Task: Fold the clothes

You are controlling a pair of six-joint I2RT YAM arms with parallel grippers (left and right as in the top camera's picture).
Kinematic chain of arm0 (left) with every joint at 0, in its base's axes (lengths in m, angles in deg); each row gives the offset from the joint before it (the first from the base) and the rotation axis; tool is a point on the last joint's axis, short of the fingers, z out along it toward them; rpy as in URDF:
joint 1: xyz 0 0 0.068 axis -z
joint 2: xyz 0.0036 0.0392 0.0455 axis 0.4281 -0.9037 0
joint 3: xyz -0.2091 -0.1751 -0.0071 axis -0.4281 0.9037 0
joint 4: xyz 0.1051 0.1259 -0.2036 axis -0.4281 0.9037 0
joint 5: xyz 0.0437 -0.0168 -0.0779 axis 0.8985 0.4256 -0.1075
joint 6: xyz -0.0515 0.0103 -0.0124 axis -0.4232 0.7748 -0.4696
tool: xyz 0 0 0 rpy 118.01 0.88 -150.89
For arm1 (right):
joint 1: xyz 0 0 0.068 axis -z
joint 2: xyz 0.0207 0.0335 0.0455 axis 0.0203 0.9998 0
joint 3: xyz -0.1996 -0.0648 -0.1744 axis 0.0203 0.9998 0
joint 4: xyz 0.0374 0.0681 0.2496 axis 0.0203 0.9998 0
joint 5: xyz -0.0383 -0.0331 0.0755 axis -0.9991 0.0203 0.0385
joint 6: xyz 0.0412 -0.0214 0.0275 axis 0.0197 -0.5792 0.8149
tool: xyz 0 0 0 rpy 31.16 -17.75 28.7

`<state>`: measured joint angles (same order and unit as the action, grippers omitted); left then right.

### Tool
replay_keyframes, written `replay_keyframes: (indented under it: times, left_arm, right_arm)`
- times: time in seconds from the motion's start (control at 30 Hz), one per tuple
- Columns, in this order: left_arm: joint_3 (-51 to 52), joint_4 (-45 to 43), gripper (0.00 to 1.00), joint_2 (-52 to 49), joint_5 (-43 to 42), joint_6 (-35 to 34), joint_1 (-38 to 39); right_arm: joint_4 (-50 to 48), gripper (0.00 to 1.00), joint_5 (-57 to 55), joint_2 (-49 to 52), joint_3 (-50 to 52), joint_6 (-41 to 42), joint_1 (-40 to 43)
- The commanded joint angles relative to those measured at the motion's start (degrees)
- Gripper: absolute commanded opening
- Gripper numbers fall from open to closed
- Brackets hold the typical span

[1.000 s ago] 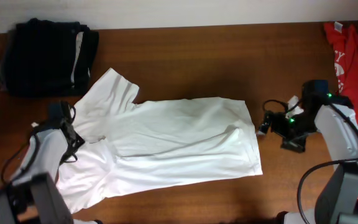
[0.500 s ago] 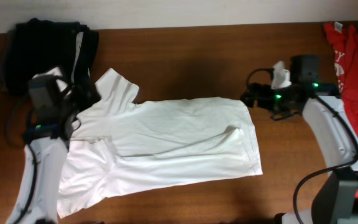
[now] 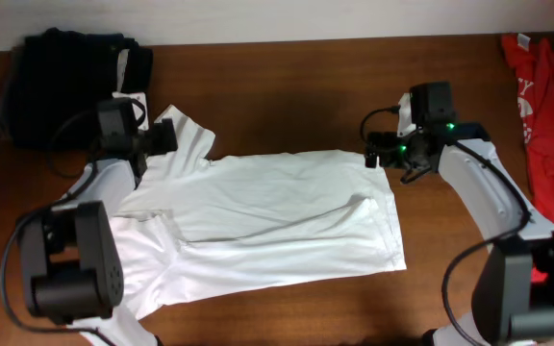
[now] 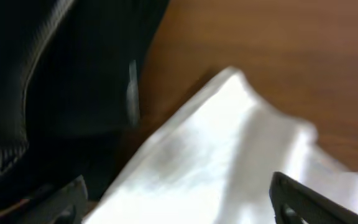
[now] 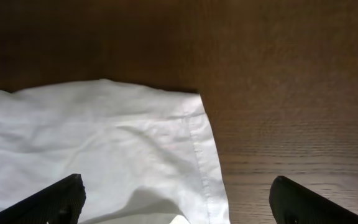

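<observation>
The T-shirt's far sleeve is beside the black pile. My left gripper needs to grab the T-shirt by that sleeve next, to fold the T-shirt's far side over its near side.
The clothes, a white T-shirt (image 3: pixel 267 216), lie spread across the brown table, with one sleeve (image 3: pixel 181 135) pointing to the upper left. My left gripper (image 3: pixel 160 140) hovers open over that sleeve. In the left wrist view the sleeve (image 4: pixel 216 162) fills the space between the wide fingertips (image 4: pixel 294 199) of the left gripper (image 4: pixel 179 208). My right gripper (image 3: pixel 373 154) is open at the shirt's upper right corner. In the right wrist view the hem corner (image 5: pixel 194 118) lies between the spread fingers of the right gripper (image 5: pixel 179 202). Neither holds cloth.
A black garment pile (image 3: pixel 65 86) sits at the back left, close to the sleeve, and shows dark in the left wrist view (image 4: pixel 55 81). A red garment (image 3: pixel 546 91) lies at the right edge. Bare wood (image 5: pixel 291 124) lies right of the hem.
The left gripper has let go, opened, and moved up from the shirt's left side to the upper sleeve. The right gripper has moved up and left to the shirt's upper right corner.
</observation>
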<state>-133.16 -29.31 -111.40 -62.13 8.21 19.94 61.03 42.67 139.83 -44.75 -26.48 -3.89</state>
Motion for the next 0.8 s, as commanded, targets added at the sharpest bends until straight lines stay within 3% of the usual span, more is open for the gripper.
replay_keyframes:
  times: [0.0, 0.1, 0.2, 0.33, 0.4, 0.53, 0.63, 0.67, 0.7, 0.77]
  left_arm:
    - [-0.8, -0.9, 0.89, -3.5, 3.1, 3.4, -1.8]
    - [-0.7, -1.0, 0.89, -6.1, 3.1, 3.4, -1.9]
    - [-0.7, -0.7, 0.79, -8.6, 2.5, 3.4, -1.9]
    - [-0.7, -0.8, 0.79, -10.2, 0.9, 3.4, -1.9]
    - [-0.7, -0.5, 0.70, -10.7, 0.3, 3.4, -1.9]
    - [-0.7, 1.6, 0.63, -11.5, -2.8, 3.3, -1.9]
    - [-0.7, 3.0, 0.31, -11.6, -3.0, 3.3, -1.9]
    - [-0.7, 3.4, 0.18, -11.6, -2.9, 3.3, -1.9]
    - [-0.7, 3.9, 0.01, -11.6, -2.9, 3.4, -1.9]
    - [-0.7, 4.7, 0.01, -11.6, -2.9, 3.4, -1.9]
  right_arm:
    - [-0.2, 0.98, 0.0, 2.5, -1.3, 0.0, -0.2]
    - [-0.5, 0.98, -0.1, 3.6, -1.3, 0.0, -0.2]
    - [-1.4, 0.98, -0.1, 3.8, -1.3, -0.1, -0.2]
    - [-2.6, 0.98, -0.1, 3.9, -1.3, -0.1, -0.2]
    - [-3.6, 0.98, -0.3, 4.0, -1.3, -0.1, -0.2]
    - [-4.5, 0.98, -0.3, 4.6, -1.3, -0.1, -0.2]
    - [-4.9, 0.98, -0.3, 6.0, -1.3, -0.1, -0.2]
    - [-5.0, 0.95, -0.3, 6.6, -1.3, -0.1, -0.2]
    - [-5.2, 0.86, -0.3, 7.3, -1.3, -0.3, -0.2]
    - [-5.9, 0.74, -0.3, 8.7, -1.3, -0.3, -0.2]
